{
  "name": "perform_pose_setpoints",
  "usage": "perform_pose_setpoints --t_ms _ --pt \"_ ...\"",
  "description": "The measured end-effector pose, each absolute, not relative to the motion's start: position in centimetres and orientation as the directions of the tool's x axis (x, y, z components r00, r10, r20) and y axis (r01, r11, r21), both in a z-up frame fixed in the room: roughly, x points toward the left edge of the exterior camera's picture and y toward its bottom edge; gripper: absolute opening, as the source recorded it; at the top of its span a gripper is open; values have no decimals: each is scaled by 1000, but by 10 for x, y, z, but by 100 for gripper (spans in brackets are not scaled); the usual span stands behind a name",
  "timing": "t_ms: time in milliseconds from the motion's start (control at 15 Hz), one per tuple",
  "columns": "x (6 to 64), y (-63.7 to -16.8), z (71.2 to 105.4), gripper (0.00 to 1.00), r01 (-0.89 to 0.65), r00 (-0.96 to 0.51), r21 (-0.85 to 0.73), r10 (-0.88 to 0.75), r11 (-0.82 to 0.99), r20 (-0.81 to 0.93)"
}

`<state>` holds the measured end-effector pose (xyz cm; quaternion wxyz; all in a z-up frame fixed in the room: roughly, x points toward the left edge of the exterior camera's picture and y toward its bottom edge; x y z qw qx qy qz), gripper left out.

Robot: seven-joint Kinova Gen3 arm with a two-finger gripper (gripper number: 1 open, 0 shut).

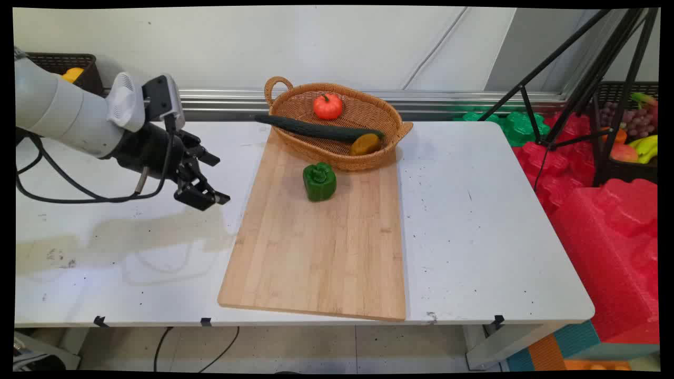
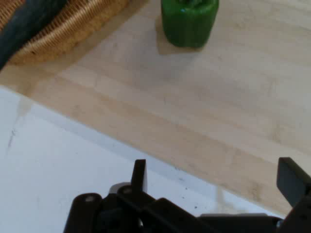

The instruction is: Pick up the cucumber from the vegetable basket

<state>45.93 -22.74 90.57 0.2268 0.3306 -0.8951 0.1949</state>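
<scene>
I need to lift the long dark green cucumber from the wicker basket (image 1: 389, 139) next, so I should grab the long dark green cucumber by its middle (image 1: 319, 130).
My gripper (image 1: 213, 179) hangs open over the white table (image 1: 474, 221), just left of the wooden cutting board (image 1: 316, 247), holding nothing. In the hand view its fingers (image 2: 140, 174) stand wide apart with the board's edge between them. A green bell pepper (image 1: 319, 181) (image 2: 189, 22) stands upright on the board's far part, to the right of the gripper. Behind it a wicker basket (image 1: 389, 139) (image 2: 73, 29) holds a tomato (image 1: 327, 106), a long dark cucumber (image 1: 316, 128) (image 2: 24, 26) that sticks out over the rim, and a small yellow-brown vegetable (image 1: 365, 144).
Black cables (image 1: 79, 197) hang from the arm over the table's left part. A black tripod (image 1: 579, 79) and red foam shapes (image 1: 605, 226) stand to the right of the table, with a crate of fruit (image 1: 632, 131). A dark basket (image 1: 68, 71) sits at the back left.
</scene>
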Motion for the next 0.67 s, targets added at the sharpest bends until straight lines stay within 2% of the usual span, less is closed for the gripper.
perform_pose_setpoints --t_ms 333,667 --pt "454 -244 925 100 -682 -666 -220 -468 697 581" --pt "439 -289 951 100 -694 -649 -257 -430 673 628"
